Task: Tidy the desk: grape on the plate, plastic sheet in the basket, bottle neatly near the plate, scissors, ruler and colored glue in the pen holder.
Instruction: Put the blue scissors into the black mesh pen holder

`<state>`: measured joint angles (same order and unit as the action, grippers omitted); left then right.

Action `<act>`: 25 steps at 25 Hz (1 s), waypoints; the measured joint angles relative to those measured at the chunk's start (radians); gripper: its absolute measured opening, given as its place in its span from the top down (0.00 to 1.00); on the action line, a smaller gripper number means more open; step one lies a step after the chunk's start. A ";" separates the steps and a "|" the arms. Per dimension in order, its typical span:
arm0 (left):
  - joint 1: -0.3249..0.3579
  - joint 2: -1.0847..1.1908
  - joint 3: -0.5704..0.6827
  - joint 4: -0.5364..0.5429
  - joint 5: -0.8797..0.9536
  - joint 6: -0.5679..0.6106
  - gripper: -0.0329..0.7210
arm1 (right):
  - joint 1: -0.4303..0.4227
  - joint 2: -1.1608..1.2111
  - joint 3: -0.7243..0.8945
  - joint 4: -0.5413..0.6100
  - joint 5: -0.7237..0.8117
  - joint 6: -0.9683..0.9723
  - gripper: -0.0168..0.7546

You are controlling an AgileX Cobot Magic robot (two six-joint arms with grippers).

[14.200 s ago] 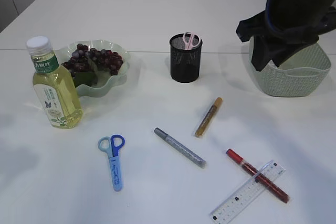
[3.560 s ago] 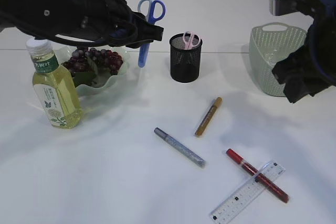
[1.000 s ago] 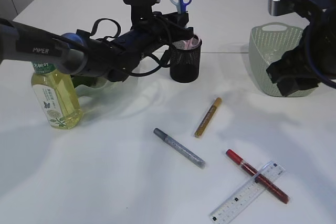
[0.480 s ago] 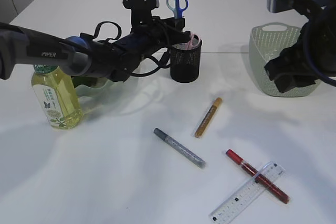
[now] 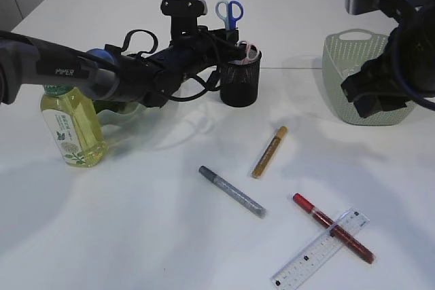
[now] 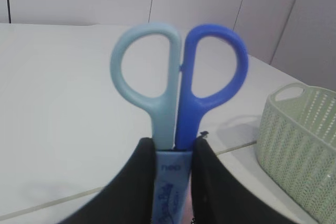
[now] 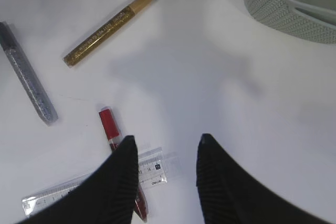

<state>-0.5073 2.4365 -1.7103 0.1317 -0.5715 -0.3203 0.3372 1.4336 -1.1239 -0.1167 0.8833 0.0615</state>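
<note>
The blue scissors are point-down over the pen holder's opening (image 5: 242,63), beside the pink handles, so it is now time for my left gripper to release them.
My left gripper (image 6: 174,148) is shut on the blue scissors (image 6: 178,85), handles up. In the exterior view the scissors (image 5: 230,13) stand upright just above the left rim of the black mesh pen holder (image 5: 240,85). My right gripper (image 7: 167,145) hangs open and empty above the clear ruler (image 7: 94,184) and the red glue (image 7: 113,135). Gold glue (image 5: 270,151) and silver glue (image 5: 232,191) lie mid-table. The bottle (image 5: 71,123) stands by the green plate (image 5: 129,115). My left arm hides the grape. The plastic sheet is out of view.
A pink pair of scissors (image 5: 250,50) stands in the pen holder. The pale green basket (image 5: 353,59) sits at the back right, partly behind my right arm. My left arm stretches across the plate from the left edge.
The left gripper has picked up the blue scissors from the table and carried them to the pen holder. The right arm has shifted only slightly.
</note>
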 joint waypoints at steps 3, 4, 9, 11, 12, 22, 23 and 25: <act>0.000 0.000 0.000 0.000 0.000 0.000 0.78 | 0.000 0.000 0.000 0.000 0.000 0.000 0.58; 0.000 0.000 0.000 0.000 0.000 0.000 0.78 | 0.000 0.000 0.000 0.000 0.000 0.000 0.58; 0.000 0.000 -0.004 0.000 0.000 0.000 0.78 | 0.000 0.000 0.000 0.000 -0.002 0.000 0.58; 0.000 0.000 -0.004 0.000 0.005 0.000 0.78 | 0.000 0.000 0.000 0.000 -0.002 0.000 0.58; 0.000 0.000 -0.004 0.000 0.010 0.000 0.78 | 0.000 0.000 0.000 0.000 -0.002 0.000 0.58; 0.000 0.000 -0.004 0.000 0.015 0.000 0.78 | 0.000 0.000 0.000 0.000 -0.002 0.000 0.57; 0.000 0.000 -0.004 0.000 0.015 0.000 0.78 | 0.000 0.000 0.000 0.000 -0.002 0.000 0.57; 0.000 0.000 -0.004 0.000 0.015 0.000 0.77 | 0.000 0.000 0.000 0.000 -0.002 0.000 0.57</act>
<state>-0.5073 2.4365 -1.7142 0.1317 -0.5565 -0.3203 0.3372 1.4336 -1.1239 -0.1167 0.8809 0.0615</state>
